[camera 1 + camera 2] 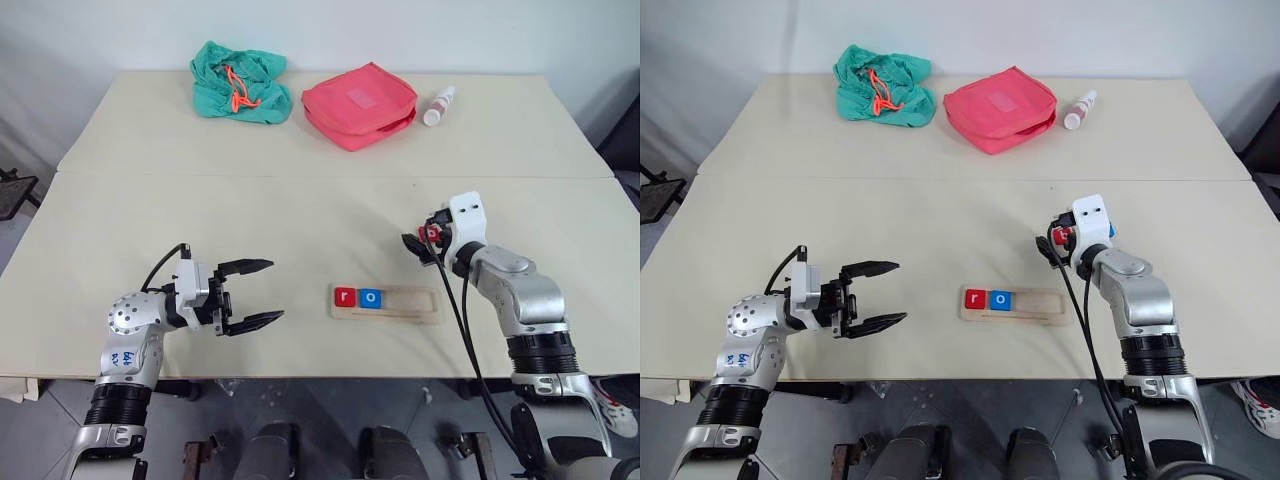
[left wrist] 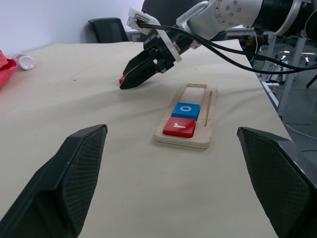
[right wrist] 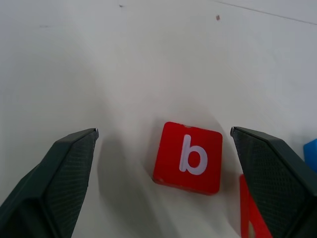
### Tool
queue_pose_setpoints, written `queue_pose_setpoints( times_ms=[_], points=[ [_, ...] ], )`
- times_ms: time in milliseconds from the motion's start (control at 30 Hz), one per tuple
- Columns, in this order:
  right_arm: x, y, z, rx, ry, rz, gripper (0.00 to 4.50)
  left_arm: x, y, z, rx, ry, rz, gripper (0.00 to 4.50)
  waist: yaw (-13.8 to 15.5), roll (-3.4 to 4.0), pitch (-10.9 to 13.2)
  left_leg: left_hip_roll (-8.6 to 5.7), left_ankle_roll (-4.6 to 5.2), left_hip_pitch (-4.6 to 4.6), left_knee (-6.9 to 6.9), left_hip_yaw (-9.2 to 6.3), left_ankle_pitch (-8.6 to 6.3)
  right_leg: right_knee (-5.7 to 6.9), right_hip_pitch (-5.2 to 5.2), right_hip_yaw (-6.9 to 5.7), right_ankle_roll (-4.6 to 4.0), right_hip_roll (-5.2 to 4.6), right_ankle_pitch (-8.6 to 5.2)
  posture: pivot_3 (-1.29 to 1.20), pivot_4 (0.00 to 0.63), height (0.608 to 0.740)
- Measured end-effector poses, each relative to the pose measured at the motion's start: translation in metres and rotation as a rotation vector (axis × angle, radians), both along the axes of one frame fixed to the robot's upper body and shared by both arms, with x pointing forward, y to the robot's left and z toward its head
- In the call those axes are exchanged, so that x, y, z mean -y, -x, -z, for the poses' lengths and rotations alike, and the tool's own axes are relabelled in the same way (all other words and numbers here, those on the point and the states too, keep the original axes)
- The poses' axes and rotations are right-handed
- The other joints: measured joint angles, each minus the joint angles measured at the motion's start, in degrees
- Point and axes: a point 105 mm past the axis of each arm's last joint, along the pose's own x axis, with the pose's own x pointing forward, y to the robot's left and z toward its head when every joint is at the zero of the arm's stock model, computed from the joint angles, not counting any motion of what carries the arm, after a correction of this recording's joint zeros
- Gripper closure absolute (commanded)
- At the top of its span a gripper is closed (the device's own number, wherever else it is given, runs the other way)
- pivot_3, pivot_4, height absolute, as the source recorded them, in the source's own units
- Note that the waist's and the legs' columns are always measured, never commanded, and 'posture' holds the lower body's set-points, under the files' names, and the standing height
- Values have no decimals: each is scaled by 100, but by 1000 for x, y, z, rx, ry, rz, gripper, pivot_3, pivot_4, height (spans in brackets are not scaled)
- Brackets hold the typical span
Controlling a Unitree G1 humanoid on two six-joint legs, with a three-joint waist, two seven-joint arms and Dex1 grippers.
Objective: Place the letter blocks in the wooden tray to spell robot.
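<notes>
My right fingers, near the table on either side of the red "b" block, should close. Closing now would hold it.
The wooden tray [image 1: 412, 303] lies near the table's front edge. A red "r" block [image 1: 345, 296] and a blue "o" block [image 1: 371, 297] sit side by side at its left end. My right gripper [image 1: 415, 248] hovers open just beyond the tray's right end, tilted down over a red "b" block [image 3: 188, 157] that lies flat on the table between its fingers, untouched. Beside the "b" block are the edge of another red block [image 3: 251, 218] and a corner of a blue block [image 3: 312, 151]. My left gripper [image 1: 276, 290] stands open and empty left of the tray, pointing at it.
At the table's far side lie a crumpled teal cloth [image 1: 240, 85], a pink zip pouch [image 1: 360, 105] and a small white bottle [image 1: 438, 105]. A seam [image 1: 300, 177] runs across the table between them and the tray.
</notes>
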Motion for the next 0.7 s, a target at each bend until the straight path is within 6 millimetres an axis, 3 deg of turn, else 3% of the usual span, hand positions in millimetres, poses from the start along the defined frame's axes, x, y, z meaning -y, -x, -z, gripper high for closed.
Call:
queue_pose_setpoints(
  times_ms=[333, 433, 667, 700],
  points=[
    [1, 4, 0, -45, 17, 50, 0, 2, 2, 1, -2, 2, 21, 23, 7, -2, -1, -1, 0, 0, 0, -1, 0, 3, 0, 1, 0, 0, 0, 0, 150, 740],
    [2, 5, 0, -51, 7, 68, 636, 2, 3, 1, -8, -3, 37, 0, 8, -3, -2, -2, 0, 0, 0, -1, 0, 3, 0, 1, 0, 0, 0, 0, 150, 740],
    [-1, 5, 5, -75, -29, 91, 2978, 0, 6, 2, -20, -30, 67, 0, -6, -9, -5, 0, 0, 3, -1, 3, 0, 4, 0, 4, 0, 1, 0, 0, 150, 740],
    [-1, 5, 5, -74, -30, 92, 3036, -1, 7, 2, -22, -37, 73, 0, -5, -10, -6, 0, 0, 3, -1, 4, 0, 4, 0, 4, 0, 1, 0, 0, 150, 740]
  ],
)
